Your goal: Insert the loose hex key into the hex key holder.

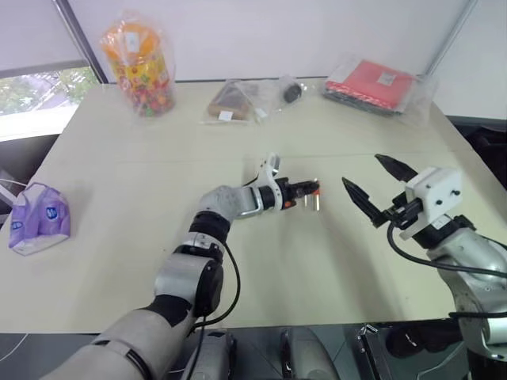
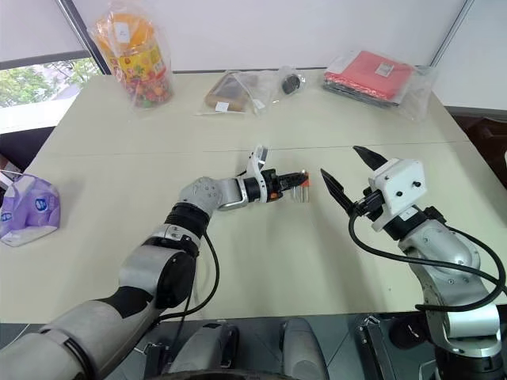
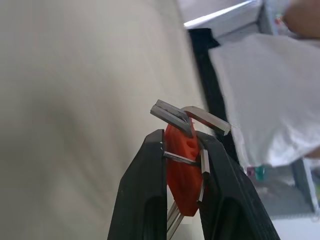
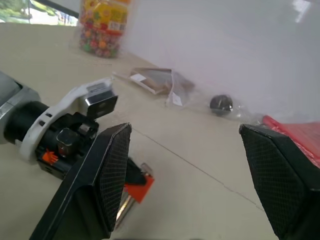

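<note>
The orange-red holder point(image 3: 182, 170) is still too far right of the spot where it should be left, so it's too early for my left gripper to let go. I should move it about 7 cm to the left first, then open.
The hex key holder point(image 1: 312, 190), a small orange-red block with short shiny silver metal keys sticking out of it, hangs just above the middle of the table. My left gripper point(image 1: 303, 191) is shut on it, one black finger on each flat side. In the left wrist view the holder point(image 3: 182, 170) sits squeezed between both fingers, bent key ends showing above it. My right gripper point(image 1: 362, 170) stands open and empty a short way to the right of the holder, its fingertips aimed toward it. The loose hex key is out of view.
Along the far edge of the beige table point(image 1: 119, 261) stand a jar of coloured candy point(image 1: 141, 67), a clear bag with a brown item point(image 1: 234, 101), a small black object point(image 1: 291, 91) and a red packet in plastic point(image 1: 376, 83). A purple packet point(image 1: 38, 218) lies at the left.
</note>
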